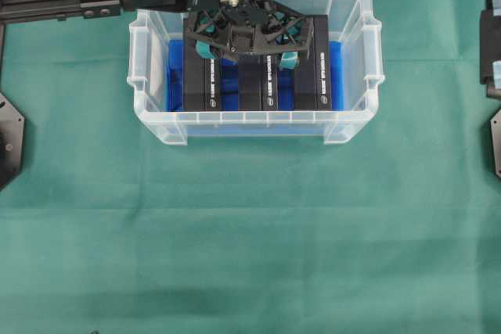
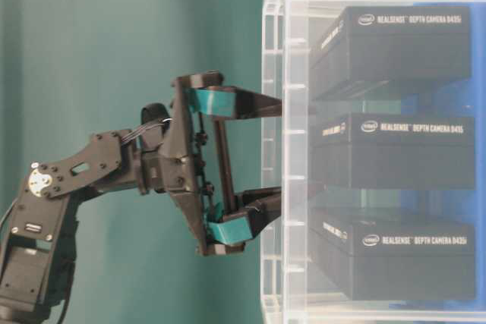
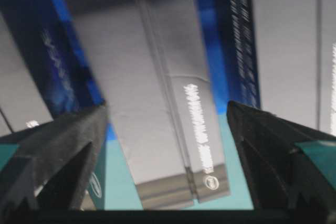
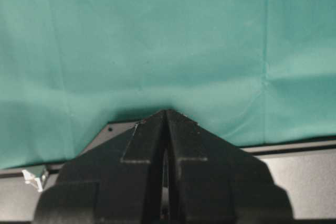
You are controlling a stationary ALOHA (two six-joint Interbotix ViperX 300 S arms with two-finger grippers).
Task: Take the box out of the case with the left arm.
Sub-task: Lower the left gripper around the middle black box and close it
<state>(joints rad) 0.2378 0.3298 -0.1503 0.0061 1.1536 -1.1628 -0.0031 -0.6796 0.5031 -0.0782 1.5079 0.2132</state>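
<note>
My left gripper's fingers are above the top of the middle box. It isn't time to close yet: my left gripper should go down first, then close on the middle box.
The clear case (image 1: 258,119) stands at the back of the green table with three black boxes side by side on its blue liner. My left gripper (image 1: 246,55) hangs open inside it, over the middle box (image 1: 258,84). Its teal pads (image 1: 202,51) straddle that box. In the left wrist view the middle box (image 3: 157,103) lies between the two black fingers (image 3: 58,150), with a gap on each side. From table level, the left gripper (image 2: 228,165) reaches past the case wall (image 2: 292,36) on either side of the middle box (image 2: 395,149). My right gripper (image 4: 166,114) is shut over the green cloth.
A left box (image 1: 197,84) and a right box (image 1: 313,68) flank the middle one with narrow blue gaps between them. The right arm (image 1: 491,44) rests at the table's far right edge. Green cloth (image 1: 250,232) covers the table in front of the case.
</note>
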